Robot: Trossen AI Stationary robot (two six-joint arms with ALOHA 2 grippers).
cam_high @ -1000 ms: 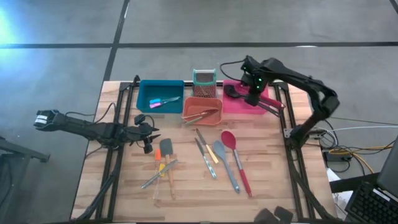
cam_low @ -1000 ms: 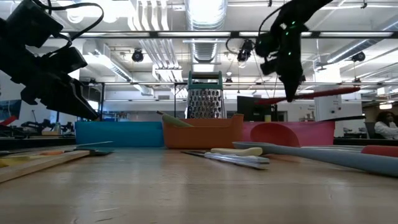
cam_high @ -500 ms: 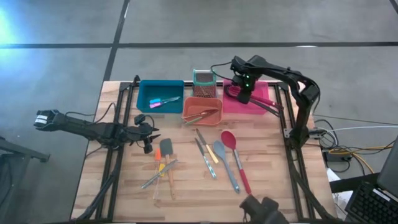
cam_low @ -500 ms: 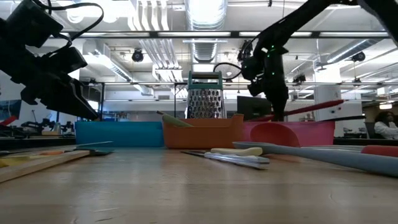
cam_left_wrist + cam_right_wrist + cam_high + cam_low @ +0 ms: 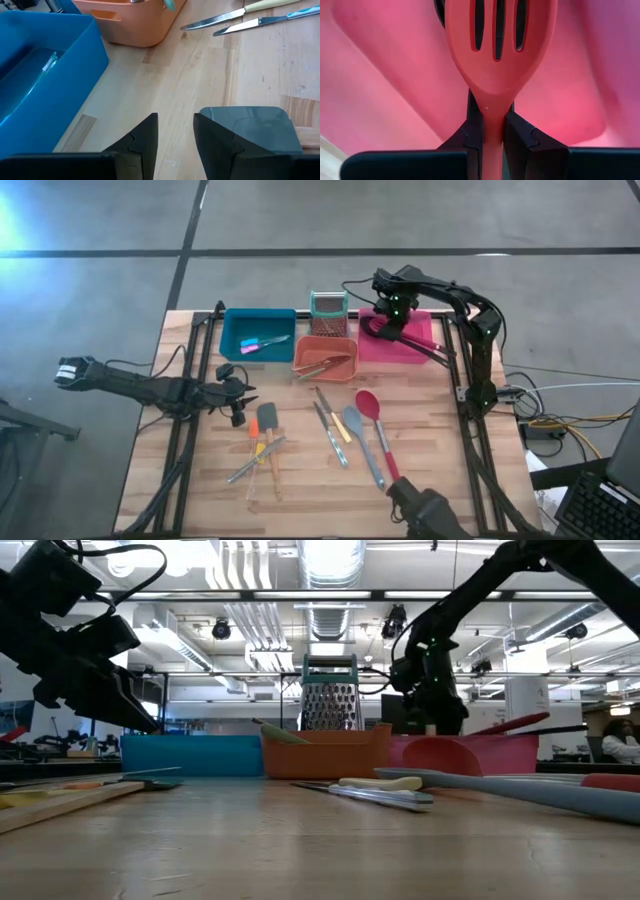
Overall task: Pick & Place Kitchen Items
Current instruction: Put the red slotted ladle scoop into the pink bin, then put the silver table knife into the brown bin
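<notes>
My right gripper opens and releases the slotted spoon now, since the red slotted head [image 5: 497, 65] lies low inside the pink bin [image 5: 565, 95].
My right gripper [image 5: 392, 320] points down into the pink bin [image 5: 412, 350] at the table's far right, shut on a red slotted spoon [image 5: 495, 45]. The slotted spoon's handle [image 5: 512, 723] slants up past the bin's rim. A black spoon [image 5: 372, 328] lies in the same bin. My left gripper [image 5: 243, 406] waits open and low at the table's left, just beside a grey spatula [image 5: 267, 418] that lies flat on the wood. More utensils lie mid-table: a red spoon [image 5: 368, 404], a grey-blue spatula [image 5: 354, 423] and knives [image 5: 328, 425]. My right gripper pinches the red slotted spoon's neck [image 5: 492, 122], just behind the slotted head, between its two fingers. The fingers come from above, pointing down, and lie across the slotted spoon. The head is low inside the pink bin and the handle's free end tilts upward; whether the head touches the floor I cannot tell.
A blue bin [image 5: 232, 335] with small tools and an orange bin [image 5: 325, 363] with utensils stand in the far row, a box grater [image 5: 328, 313] behind them. Short orange and yellow tools [image 5: 258, 446] lie near left. A dark object [image 5: 420, 510] sits at the near edge.
My right gripper has come down into the pink bin and moved a little toward the table's left, carrying the red slotted spoon. The slotted spoon was held level above the bin; now its head is low in the bin and its handle slants upward.
</notes>
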